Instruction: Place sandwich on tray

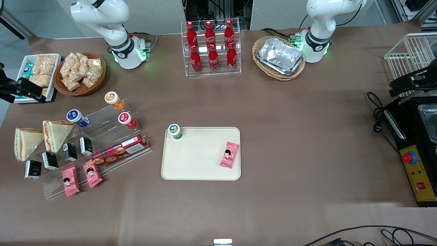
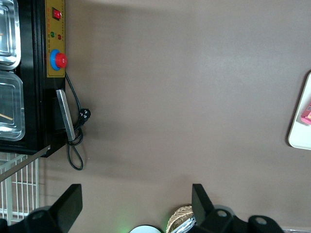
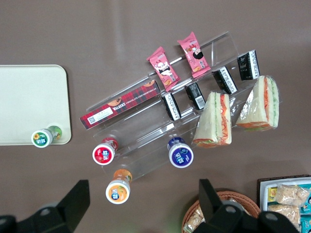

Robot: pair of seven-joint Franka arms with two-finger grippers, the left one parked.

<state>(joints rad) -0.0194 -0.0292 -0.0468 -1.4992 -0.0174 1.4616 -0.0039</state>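
Observation:
I should next grab the wrapped end of the wrapped sandwich with my right gripper, to put the sandwich on the cream tray (image 1: 201,167) (image 3: 29,97).
Two wrapped triangular sandwiches lie beside the acrylic display steps at the working arm's end of the table: one (image 1: 56,133) (image 3: 215,121) against the steps, the other (image 1: 25,142) (image 3: 260,104) beside it. The cream tray (image 1: 201,167) (image 3: 29,97) lies mid-table; its edge also shows in the left wrist view (image 2: 301,131). It holds a green-capped bottle (image 1: 175,131) (image 3: 43,137) and a pink snack pack (image 1: 229,154). My right gripper (image 1: 24,89) (image 3: 143,206) is open and empty, high above the table, farther from the front camera than the sandwiches.
The acrylic steps (image 1: 102,143) carry small bottles, black cartons, pink packs and a red biscuit box (image 1: 121,150). A wicker basket of snack bags (image 1: 80,73) and a white snack bin (image 1: 37,71) sit close to my gripper. A cola rack (image 1: 211,48) and foil trays (image 1: 280,56) stand farther back.

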